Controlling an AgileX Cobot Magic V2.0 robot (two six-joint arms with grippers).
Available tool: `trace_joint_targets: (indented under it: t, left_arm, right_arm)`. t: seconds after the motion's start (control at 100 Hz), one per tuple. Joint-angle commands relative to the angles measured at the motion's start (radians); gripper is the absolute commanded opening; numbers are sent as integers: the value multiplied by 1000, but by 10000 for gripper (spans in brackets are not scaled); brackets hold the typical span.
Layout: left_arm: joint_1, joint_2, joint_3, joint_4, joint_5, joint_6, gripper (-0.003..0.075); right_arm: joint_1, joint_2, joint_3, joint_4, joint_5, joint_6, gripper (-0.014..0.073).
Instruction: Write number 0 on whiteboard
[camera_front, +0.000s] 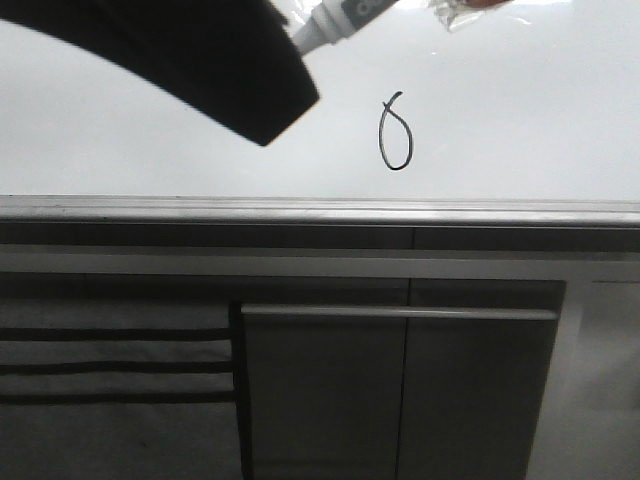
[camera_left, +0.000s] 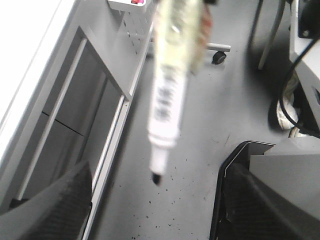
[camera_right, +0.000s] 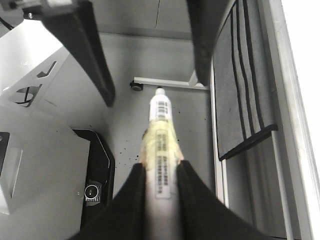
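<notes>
My left gripper's fingers only reach the marker's black tip, so it moves toward the marker's white end (camera_left: 162, 131) before it closes on the marker.
The number 0 (camera_front: 395, 132) is a narrow black loop with a short tail at its top, drawn on the glossy whiteboard (camera_front: 520, 110). The board's edge also shows in the left wrist view (camera_left: 20, 50) and the right wrist view (camera_right: 305, 50). My right gripper (camera_right: 160, 167) is shut on a white marker (camera_right: 161, 125) wrapped in yellowish tape. The marker (camera_front: 335, 20) is off the board at the upper left of the 0, its black tip uncapped (camera_left: 157, 177). My left gripper (camera_left: 160, 200) is open, its dark finger (camera_front: 230, 70) beside the marker's tip, not touching it.
A grey metal rail (camera_front: 320, 210) runs under the board. Below it are dark grey cabinet panels (camera_front: 400, 400) and a grey striped panel (camera_front: 110, 370). A frame with a caster wheel (camera_left: 218, 56) and cables (camera_left: 290, 110) are on the grey floor.
</notes>
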Motion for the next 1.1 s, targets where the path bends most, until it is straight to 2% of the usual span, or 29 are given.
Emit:
trace_joint_targets:
  t: [0.0, 0.16, 0.32, 0.49, 0.56, 0.71, 0.78, 0.92, 1.09]
  left_arm:
    - [-8, 22, -69, -17, -52, 2, 501]
    - [-8, 62, -101, -17, -56, 2, 460]
    - [-8, 69, -102, -17, -62, 2, 297]
    - [-8, 69, -102, -24, -86, 2, 166]
    - [-8, 69, -102, -28, -87, 2, 131]
    - [-8, 69, -102, -28, -90, 2, 78]
    - [-8, 69, -102, -28, -98, 0, 58]
    - [3, 69, -99, -28, -142, -29, 28]
    - [79, 69, -33, -28, -290, -129, 22]
  right_arm:
    - [1, -20, -25, 46, 9, -13, -27]
    - [1, -20, -25, 46, 14, -13, -27]
    - [1, -20, -25, 46, 14, -13, -27]
    - [1, -20, -25, 46, 3, -12, -13]
    - [1, -20, -25, 46, -6, -1, 40]
    - [-1, -20, -25, 46, -25, 13, 262]
    - [-11, -20, -33, 29, -25, 26, 318]
    - [-85, -57, -63, -17, -64, 129, 322]
    - [-259, -146, -67, -59, -118, 251, 322]
